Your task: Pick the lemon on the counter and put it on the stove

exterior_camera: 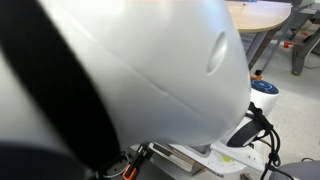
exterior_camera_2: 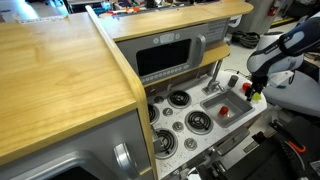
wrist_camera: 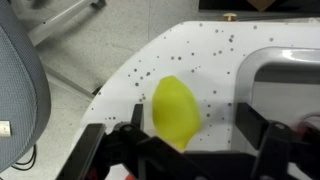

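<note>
My gripper is ready to close on the lemon now: the lemon's lower half is between my fingers, level with its sides.
In the wrist view the yellow lemon lies on the white speckled counter, just left of the grey sink basin. My gripper is open, with one finger on each side of the lemon; the left finger is close to it and the right one is well apart. In an exterior view my gripper hangs over the right end of the counter. The stove with its black burners lies left of the sink. The lemon is hard to make out there.
A tan wooden shelf covers the left of the unit, with a grey microwave-like panel behind the stove. A small red item lies in the sink. My white arm blocks most of an exterior view. Floor and an office chair lie beyond the counter edge.
</note>
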You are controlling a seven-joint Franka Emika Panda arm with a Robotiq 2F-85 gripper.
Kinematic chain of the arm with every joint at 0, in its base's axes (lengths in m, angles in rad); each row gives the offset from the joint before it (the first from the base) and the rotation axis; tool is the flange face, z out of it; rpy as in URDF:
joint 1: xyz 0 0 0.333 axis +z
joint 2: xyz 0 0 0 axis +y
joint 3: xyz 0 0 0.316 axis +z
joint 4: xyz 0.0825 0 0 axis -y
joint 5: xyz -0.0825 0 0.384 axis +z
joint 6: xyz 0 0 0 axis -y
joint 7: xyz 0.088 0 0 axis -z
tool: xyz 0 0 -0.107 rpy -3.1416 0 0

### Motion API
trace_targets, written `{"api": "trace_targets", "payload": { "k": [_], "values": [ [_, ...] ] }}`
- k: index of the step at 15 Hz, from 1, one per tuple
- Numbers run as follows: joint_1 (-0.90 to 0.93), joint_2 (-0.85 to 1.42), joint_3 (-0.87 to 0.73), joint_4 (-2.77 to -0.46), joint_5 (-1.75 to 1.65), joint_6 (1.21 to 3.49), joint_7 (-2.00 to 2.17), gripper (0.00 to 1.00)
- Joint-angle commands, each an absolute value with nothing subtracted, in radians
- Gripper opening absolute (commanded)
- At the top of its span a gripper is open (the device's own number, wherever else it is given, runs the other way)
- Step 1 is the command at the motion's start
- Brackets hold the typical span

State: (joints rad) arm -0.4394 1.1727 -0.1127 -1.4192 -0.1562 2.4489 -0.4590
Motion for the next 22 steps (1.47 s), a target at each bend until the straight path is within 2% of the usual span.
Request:
{"api": "trace_targets", "payload": {
  "k": [1, 5, 7, 10, 22],
  "values": [
    [-0.432, 1.220, -0.115, -1.328, -0.150, 2.390, -0.449, 0.64],
    [-0.427, 1.232, -0.124, -1.290, -0.148, 2.346, -0.423, 0.31],
    [-0.431, 1.232, -0.124, -1.278, -0.140, 2.318, -0.408, 0.19],
    [-0.439, 1.207, -0.126, -1.292, -0.129, 2.285, -0.386, 0.19],
    [-0.377, 0.926, -0.110, -1.722, -0.127, 2.438, -0.336, 0.19]
  ]
}}
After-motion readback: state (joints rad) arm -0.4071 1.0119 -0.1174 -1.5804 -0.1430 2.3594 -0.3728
